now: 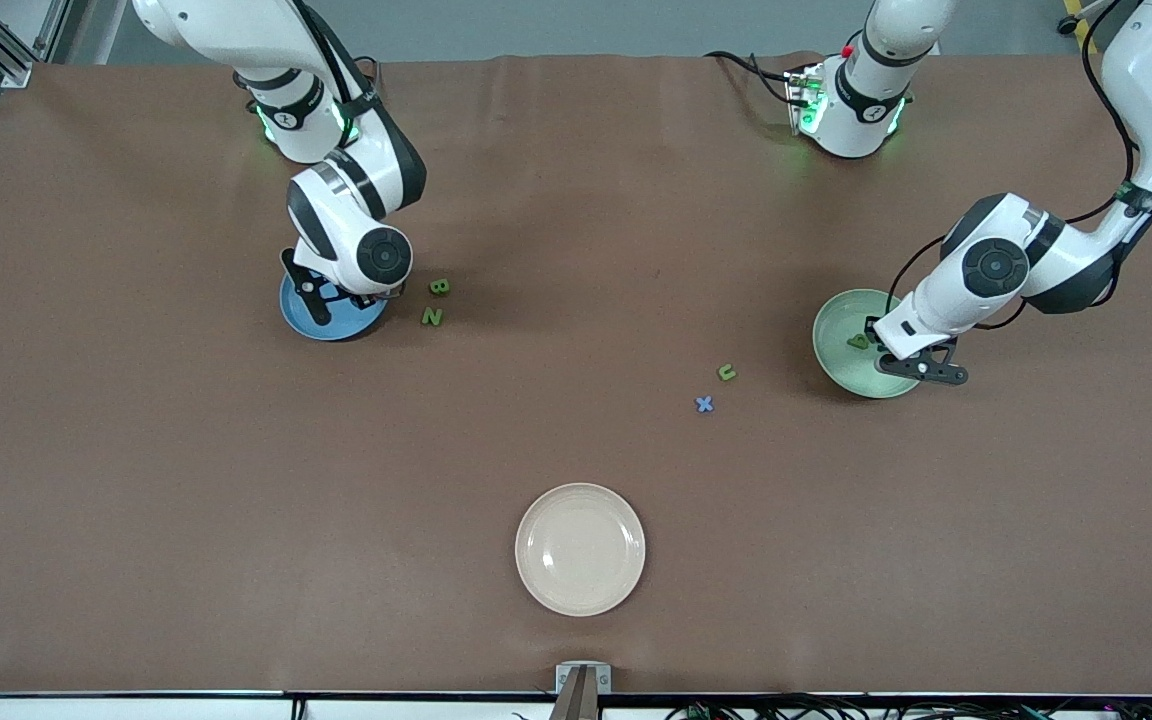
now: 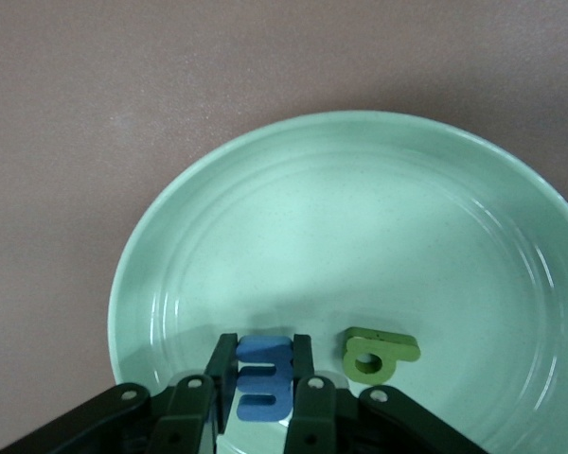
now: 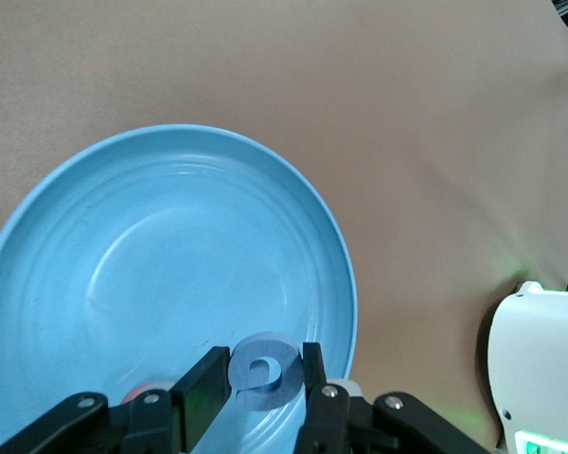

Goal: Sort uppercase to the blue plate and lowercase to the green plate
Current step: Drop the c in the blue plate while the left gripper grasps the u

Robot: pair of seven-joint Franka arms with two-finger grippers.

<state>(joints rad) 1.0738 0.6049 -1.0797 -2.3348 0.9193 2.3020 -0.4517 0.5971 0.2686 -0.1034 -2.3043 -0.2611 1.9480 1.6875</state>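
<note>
The blue m sits low over the green plate (image 1: 841,345), inside the plate's rim, so the m would lie there. It is time for my left gripper to open now.
My left gripper (image 2: 263,352) is shut on the blue m (image 2: 263,386) low over the green plate (image 2: 360,218). A green q-like letter (image 2: 380,355) lies in that plate beside it. Over the blue plate (image 3: 151,255), my right gripper (image 3: 262,364) is shut on the blue G (image 3: 265,376). A pinkish-red letter (image 3: 144,392) peeks out under its fingers. On the table, the green B (image 1: 440,287) and green Z (image 1: 432,316) lie beside the blue plate (image 1: 301,315). The green u (image 1: 727,372) and blue x (image 1: 704,404) lie between the plates, closer to the green plate (image 1: 841,345).
A cream plate (image 1: 580,549) sits near the table's front edge, nearer the front camera than all the letters. Brown table covering stretches between the plates. The left arm's base (image 1: 851,100) stands at the table's back edge.
</note>
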